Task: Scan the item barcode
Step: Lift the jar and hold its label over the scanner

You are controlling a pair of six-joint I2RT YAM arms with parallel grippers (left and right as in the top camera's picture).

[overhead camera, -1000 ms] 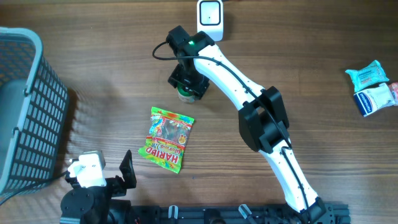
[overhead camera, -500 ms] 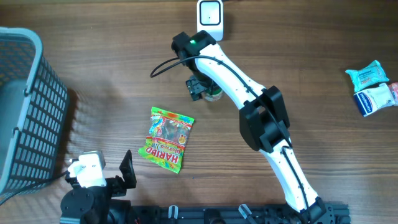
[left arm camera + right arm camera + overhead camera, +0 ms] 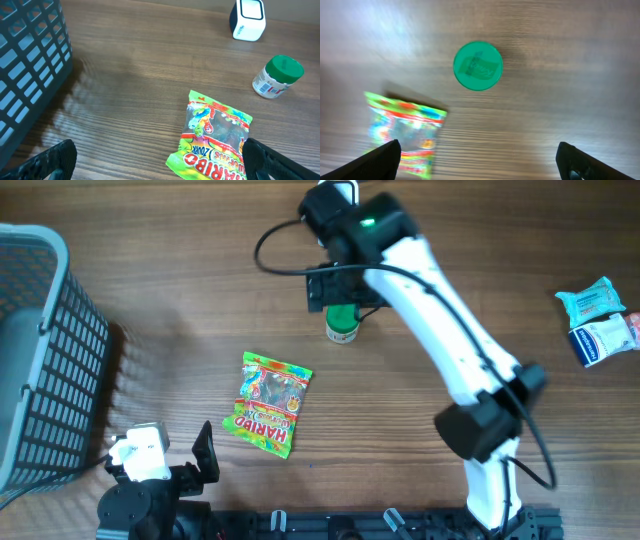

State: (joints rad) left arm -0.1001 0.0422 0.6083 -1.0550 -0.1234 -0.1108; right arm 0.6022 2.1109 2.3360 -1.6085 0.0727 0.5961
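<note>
I need to grab the small bottle by its green cap (image 3: 342, 324) (image 3: 478, 66) from above with my right gripper next. The label will stay uncovered, so I can scan the small bottle's barcode.
A small bottle with a green cap (image 3: 342, 324) stands upright on the wooden table, free of any grip; it also shows in the left wrist view (image 3: 277, 76) and from straight above in the right wrist view (image 3: 477, 65). My right gripper (image 3: 345, 288) hovers high above it, open and empty (image 3: 480, 167). The white barcode scanner (image 3: 248, 19) sits at the table's far edge, mostly hidden under the right arm in the overhead view. My left gripper (image 3: 185, 470) rests open at the near left (image 3: 160, 170), its right finger beside the candy bag.
A green and red Haribo candy bag (image 3: 267, 403) lies flat left of and nearer than the bottle. A grey mesh basket (image 3: 40, 350) stands at the left edge. Two pale packets (image 3: 600, 320) lie at the far right.
The right gripper carried the bottle a little to the right, opened and let it go, then rose away toward the scanner. The left arm has not moved.
</note>
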